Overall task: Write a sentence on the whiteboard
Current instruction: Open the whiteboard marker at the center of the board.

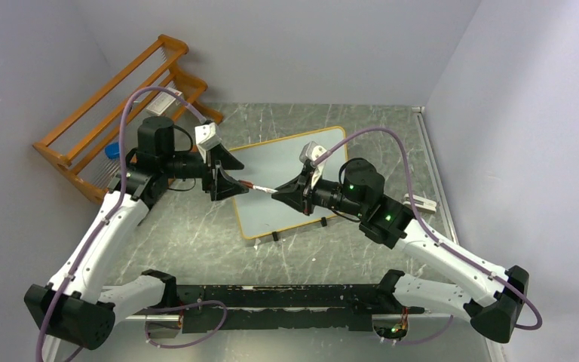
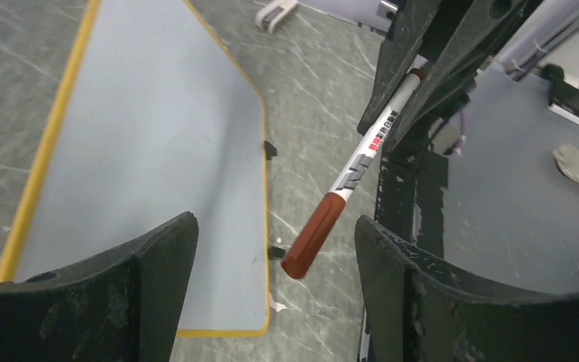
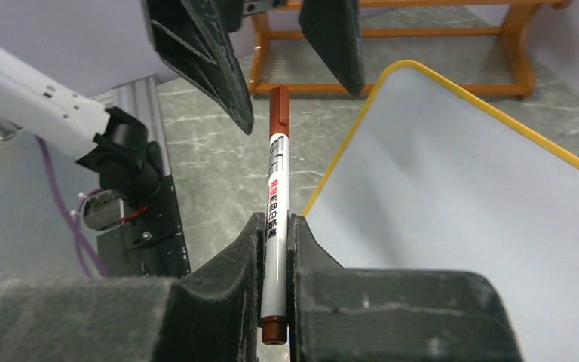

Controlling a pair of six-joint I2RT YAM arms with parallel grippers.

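The marker needs to be uncapped for writing. My left gripper should next grab it by its red-brown cap (image 1: 246, 185) (image 2: 314, 235) and leave the white body to my right gripper.
The whiteboard (image 1: 271, 211) lies flat on the table with a yellow-wood rim; its surface is bare (image 2: 143, 151) (image 3: 460, 173), and no sentence shows on it. My right gripper (image 1: 283, 190) (image 3: 275, 220) is shut on a white marker (image 1: 260, 188) (image 3: 277, 188) with a red-brown cap, held level above the board's left edge. The cap (image 2: 313, 237) points at my left gripper (image 1: 235, 179) (image 2: 275, 226). That gripper is open, and the cap's end lies between its fingers without touching them.
An orange wooden rack (image 1: 121, 98) stands at the back left, with a blue object (image 1: 113, 151) under it. A small white object (image 1: 422, 202) lies right of the board. A black strip (image 1: 286, 302) runs along the near edge. Grey walls close in on three sides.
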